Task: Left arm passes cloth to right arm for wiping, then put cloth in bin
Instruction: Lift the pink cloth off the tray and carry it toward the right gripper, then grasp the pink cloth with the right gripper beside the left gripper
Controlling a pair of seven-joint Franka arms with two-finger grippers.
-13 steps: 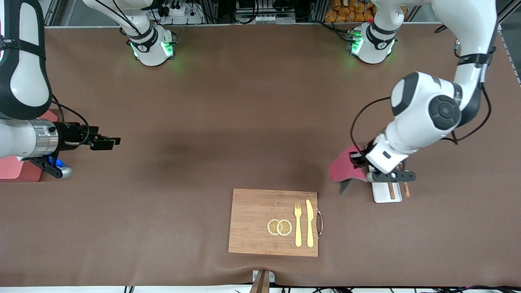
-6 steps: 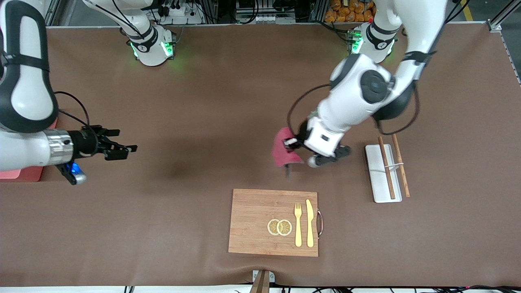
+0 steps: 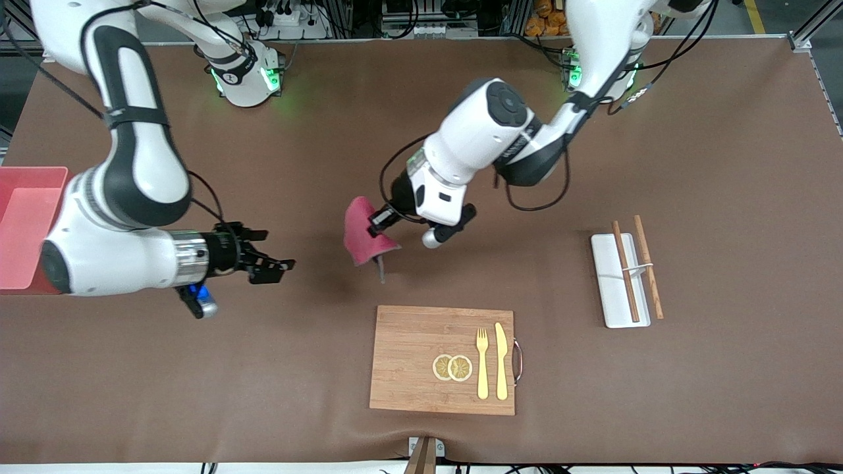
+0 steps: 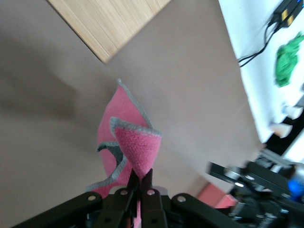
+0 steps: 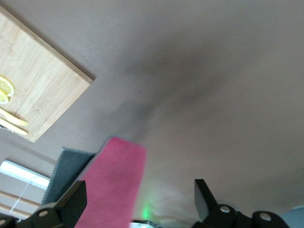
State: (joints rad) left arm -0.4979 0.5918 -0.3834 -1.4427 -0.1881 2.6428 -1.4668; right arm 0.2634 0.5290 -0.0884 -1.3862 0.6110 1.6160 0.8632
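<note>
Next, my right gripper grabs the crimson cloth's loose pink fold [image 3: 359, 233], to take it over from my left gripper and then reach the bin [image 3: 10, 197].
My left gripper [image 3: 377, 222] is shut on the crimson cloth [image 3: 362, 234] and holds it in the air over the bare table, above the wooden board's corner. In the left wrist view the cloth [image 4: 135, 147] hangs folded from the shut jaws [image 4: 141, 176], its grey edge showing. My right gripper [image 3: 275, 253] is open and empty, beside the cloth toward the right arm's end, a short gap away. In the right wrist view the cloth [image 5: 114, 185] shows between the spread fingers [image 5: 71, 202]. The pink bin [image 3: 10, 197] stands at the right arm's end of the table.
A wooden board [image 3: 408, 368] with a yellow fork [image 3: 483, 362], a knife [image 3: 502, 359] and lemon slices [image 3: 452, 367] lies nearer the front camera. A white tray [image 3: 609, 289] with chopsticks [image 3: 624, 270] lies toward the left arm's end.
My left arm carried the cloth from over the white tray to the table's middle. My right gripper moved from beside the bin toward the cloth, staying open.
</note>
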